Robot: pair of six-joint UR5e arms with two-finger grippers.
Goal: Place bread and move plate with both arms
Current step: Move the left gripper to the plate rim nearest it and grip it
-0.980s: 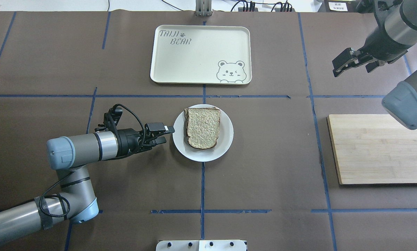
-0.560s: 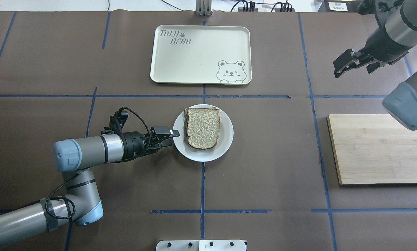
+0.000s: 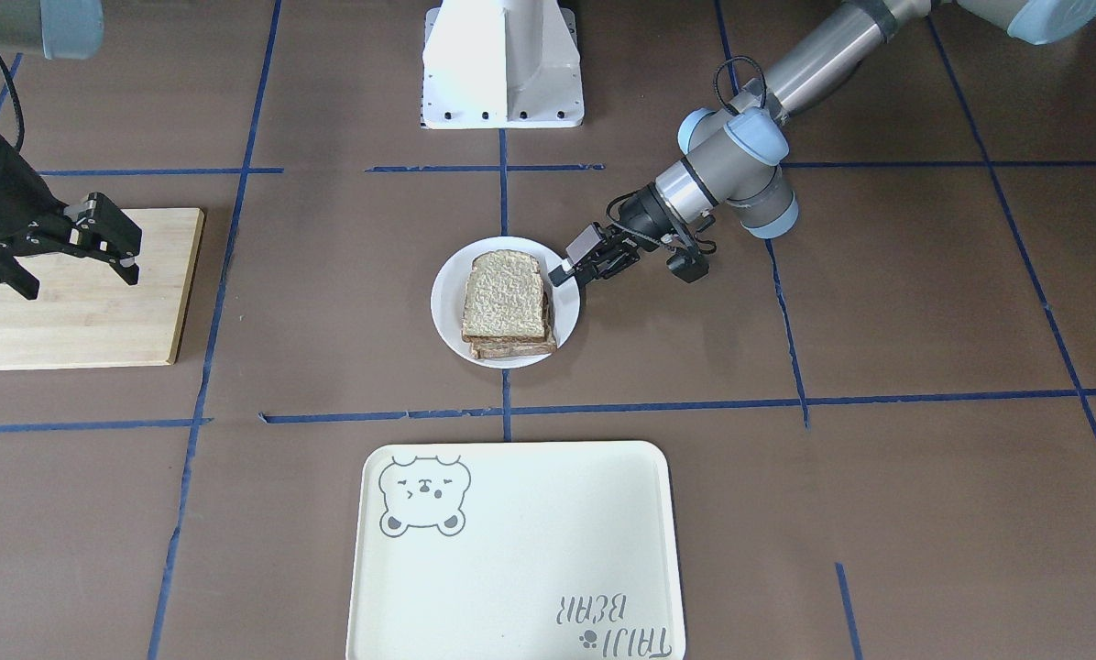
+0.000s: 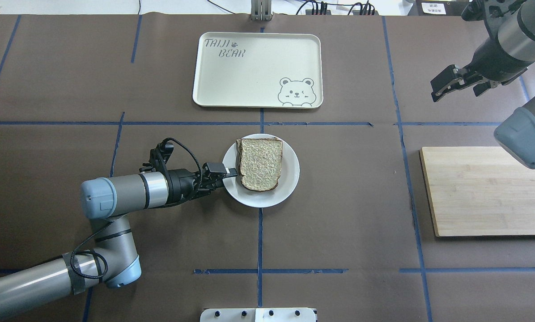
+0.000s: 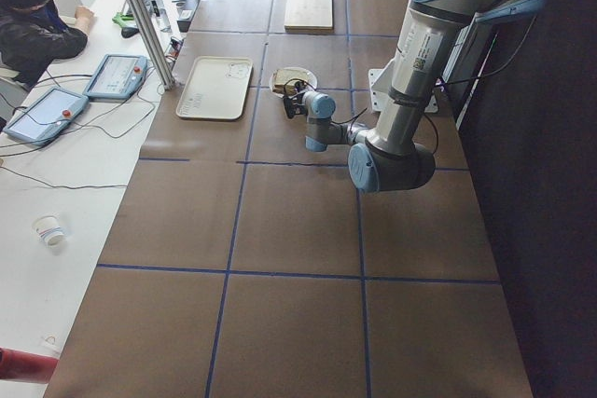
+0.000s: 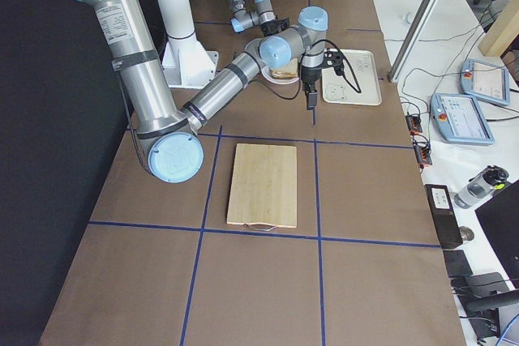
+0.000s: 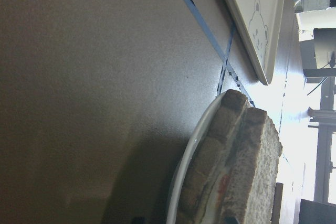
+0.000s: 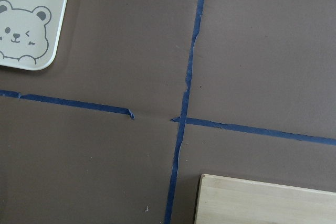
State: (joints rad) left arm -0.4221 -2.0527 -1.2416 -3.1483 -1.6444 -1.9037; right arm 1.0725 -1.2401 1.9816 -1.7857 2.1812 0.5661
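Observation:
The plate with its bread needs to move onto the bear-print tray (image 3: 518, 552), so my left gripper should next take hold of the plate by its rim (image 3: 574, 299).
The bread (image 4: 261, 163) lies crumb face up as the top slice of a small stack on the plate (image 4: 290, 179), at the table's middle. The stack (image 3: 504, 293) and plate (image 3: 447, 302) also show in the front view. My left gripper (image 4: 229, 175) is open at the plate's left rim, with its upper finger over the rim, close to the bread's crust. The left wrist view shows the plate rim (image 7: 189, 166) and the stack's edge (image 7: 252, 171) very near. My right gripper (image 4: 456, 91) is open and empty, raised at the far right, away from the plate.
A cream bear-print tray (image 4: 249, 71) lies beyond the plate. A wooden cutting board (image 4: 486, 192) lies at the right, under my right arm's elbow. The white pedestal (image 3: 502, 55) stands at the robot's side. Blue tape lines cross the brown table cover.
My left arm has moved right towards the plate, and its upper finger now reaches over the rim. My right gripper has drifted slightly right.

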